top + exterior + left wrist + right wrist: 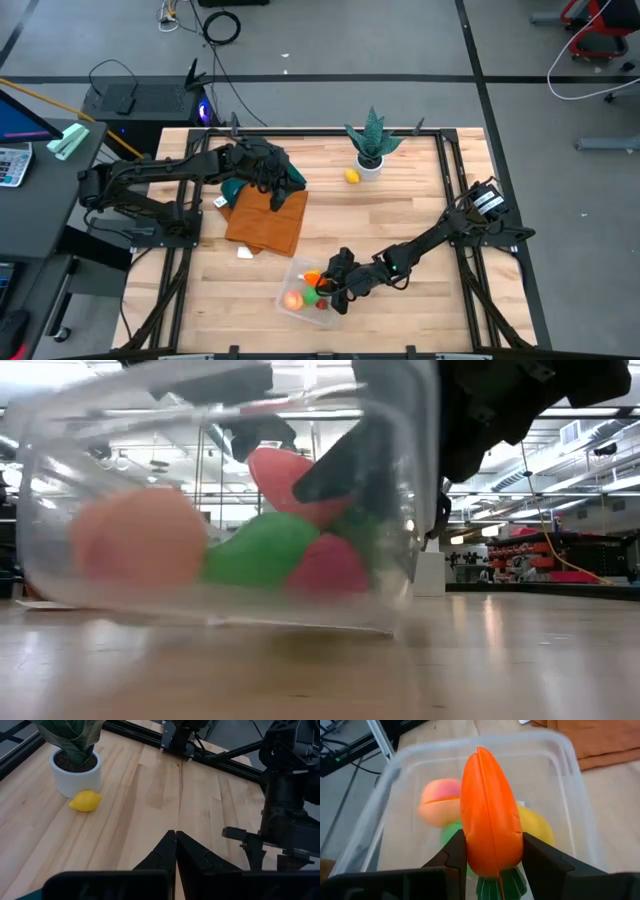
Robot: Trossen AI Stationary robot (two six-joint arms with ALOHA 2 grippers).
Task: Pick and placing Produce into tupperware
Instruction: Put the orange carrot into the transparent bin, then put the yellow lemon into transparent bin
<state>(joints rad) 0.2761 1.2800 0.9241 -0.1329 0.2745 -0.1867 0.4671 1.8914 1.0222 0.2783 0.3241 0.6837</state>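
Observation:
I should open my right gripper now, because the carrot (489,810) is inside the tupperware's rim (520,741), over the other pieces.
The tupperware (296,283), a clear shallow box, sits near the table's front edge. It holds a peach-coloured fruit (440,802), a green piece (258,548), a red piece (328,568) and a yellow piece (536,827). My right gripper (492,851) reaches over it from the table's right and is shut on an orange carrot (313,278). A yellow lemon (352,177) lies on the table beside a white plant pot (76,775). My left gripper (176,839) hangs shut and empty above the orange cloth (268,222). My right gripper pinches the carrot's thick end (492,857), just ahead of its green leaves, between its two fingers (454,856). The fingers slant down from the table's right, and the carrot runs on ahead of them. Its tip (285,472) is inside the tupperware, above the other pieces.
A spiky green plant (373,140) in its pot stands at the back centre. The orange cloth lies left of centre with a small white scrap (245,253) near its front corner. Bare wood lies between the cloth, the lemon and the right arm (440,235).

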